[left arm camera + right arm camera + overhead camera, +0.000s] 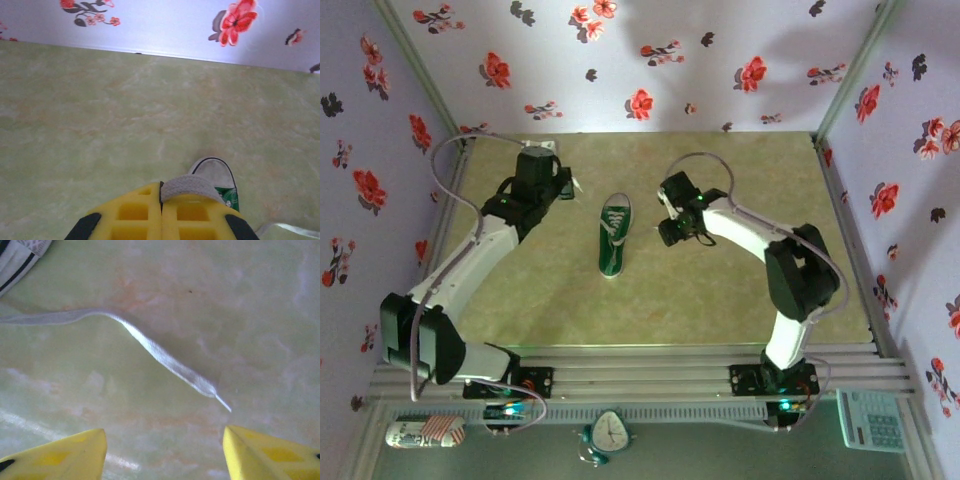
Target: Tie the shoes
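Observation:
I will grab the loose lace near its loose end [189, 377] with my right gripper next, so the part of the lace toward the shoe stays free for tying.
The shoe [613, 236], a small dark green sneaker with white laces, lies in the middle of the table between both arms. My left gripper [570, 187] is to its left, shut on a white lace. In the left wrist view the lace [192, 189] curls out of the closed yellow fingers of that gripper [161, 187], with the shoe's white toe cap [215, 172] just beyond. My right gripper [665, 215] is to the shoe's right. Its fingers stand open [165, 450] above the table, and the other lace end [160, 352] lies loose on the surface ahead of them, apart from both fingertips.
Flowered walls close in the table on three sides. A metal rail [640, 365] runs along the near edge by the arm bases. Beyond it lie a small clock [610, 432], a calculator [870, 420] and a can [425, 433].

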`<state>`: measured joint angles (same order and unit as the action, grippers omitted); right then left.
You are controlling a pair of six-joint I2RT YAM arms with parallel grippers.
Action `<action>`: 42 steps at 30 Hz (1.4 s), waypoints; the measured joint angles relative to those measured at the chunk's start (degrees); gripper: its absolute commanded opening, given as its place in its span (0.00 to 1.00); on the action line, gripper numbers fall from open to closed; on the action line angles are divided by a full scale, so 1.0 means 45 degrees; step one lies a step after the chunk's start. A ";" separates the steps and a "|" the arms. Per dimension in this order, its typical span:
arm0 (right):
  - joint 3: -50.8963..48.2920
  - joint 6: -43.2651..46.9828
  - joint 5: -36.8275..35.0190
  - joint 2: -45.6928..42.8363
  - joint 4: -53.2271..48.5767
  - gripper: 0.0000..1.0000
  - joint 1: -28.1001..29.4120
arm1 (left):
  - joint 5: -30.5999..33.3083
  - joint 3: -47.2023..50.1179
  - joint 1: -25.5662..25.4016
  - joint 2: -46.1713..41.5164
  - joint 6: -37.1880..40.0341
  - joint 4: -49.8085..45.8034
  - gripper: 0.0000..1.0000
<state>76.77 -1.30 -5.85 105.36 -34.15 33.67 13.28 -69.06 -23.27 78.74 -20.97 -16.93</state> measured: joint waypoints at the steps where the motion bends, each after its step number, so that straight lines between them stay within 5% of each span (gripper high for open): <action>1: 0.0296 0.0199 0.0000 0.0316 -0.0083 0.65 -0.0029 | 0.0034 0.0039 0.0078 -0.0083 -0.0044 -0.0039 0.00; 22: 0.3118 0.1967 0.1642 0.3779 -0.1807 0.51 -0.1141 | -0.0311 0.1389 0.0321 -0.1331 -0.0277 -0.0345 0.00; 29: 0.3099 0.2025 0.1676 0.3779 -0.1753 0.05 -0.0947 | -0.0442 0.1656 0.0321 -0.1447 -0.0335 -0.0340 0.00; 31: 0.2987 0.1953 0.1719 0.3706 -0.1627 0.00 -0.0947 | -0.0675 0.1880 0.0321 -0.1617 -0.0350 -0.0165 0.00; 37: 0.0651 0.1593 0.1744 0.1860 -0.0656 0.00 -0.0962 | -0.1768 0.3011 0.0321 -0.2730 -0.0364 0.0457 0.00; 42: -0.1277 0.0986 0.1637 -0.1962 -0.0267 0.00 -0.0962 | -0.2443 0.3371 0.0316 -0.3560 -0.0359 0.0748 0.00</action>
<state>71.02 3.14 1.52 96.53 -35.35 29.34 2.28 -53.89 -21.85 62.72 -22.59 -13.56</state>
